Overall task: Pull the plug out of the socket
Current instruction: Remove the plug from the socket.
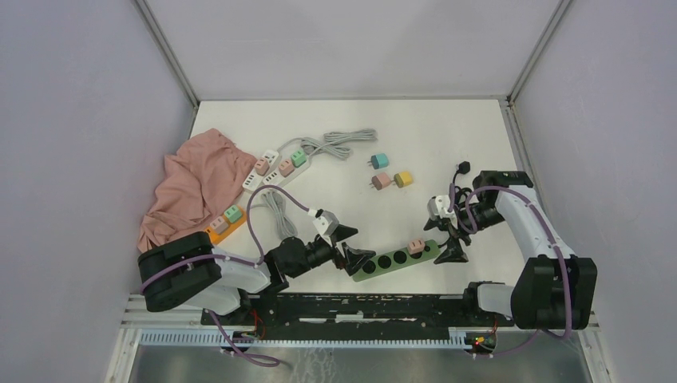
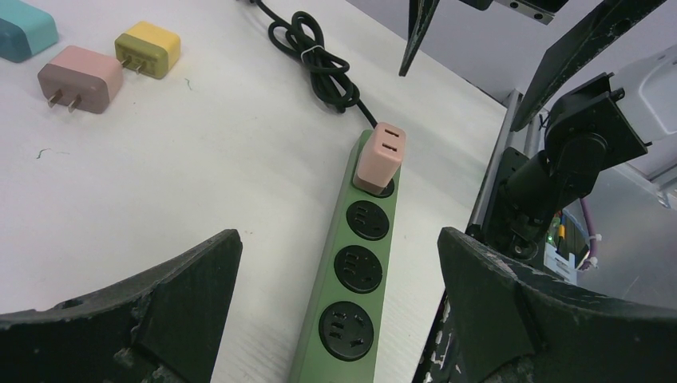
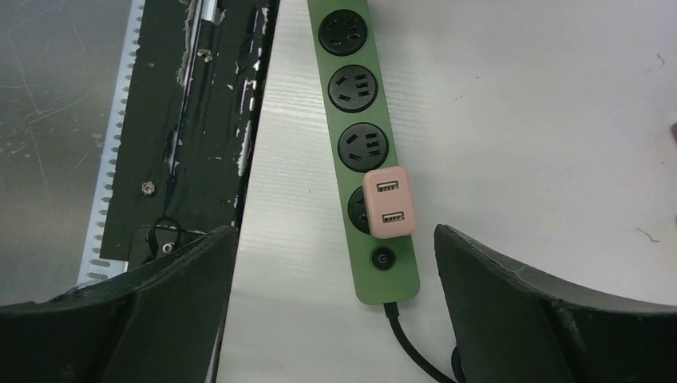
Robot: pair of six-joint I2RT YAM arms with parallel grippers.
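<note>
I need to pull the plug off the socket, so next I should grip the pink USB plug with my right gripper by its opposite long sides, across the green power strip.
A green power strip [image 1: 395, 259] lies near the table's front edge, also in the left wrist view [image 2: 351, 279] and the right wrist view [image 3: 361, 112]. A pink USB plug [image 1: 415, 246] sits in its socket nearest the cord end [image 2: 380, 155] [image 3: 389, 203]. My left gripper [image 1: 350, 246] is open and empty at the strip's free end [image 2: 339, 319]. My right gripper [image 1: 449, 238] is open and empty over the strip's cord end, just short of the plug [image 3: 335, 319].
Loose pink [image 1: 381, 181], yellow [image 1: 403, 179] and teal [image 1: 379, 160] plugs lie mid-table. White strips with plugs [image 1: 275, 166], an orange strip [image 1: 223, 222] and a pink cloth [image 1: 195, 183] are at the left. The strip's black cord [image 1: 459, 191] coils by the right arm.
</note>
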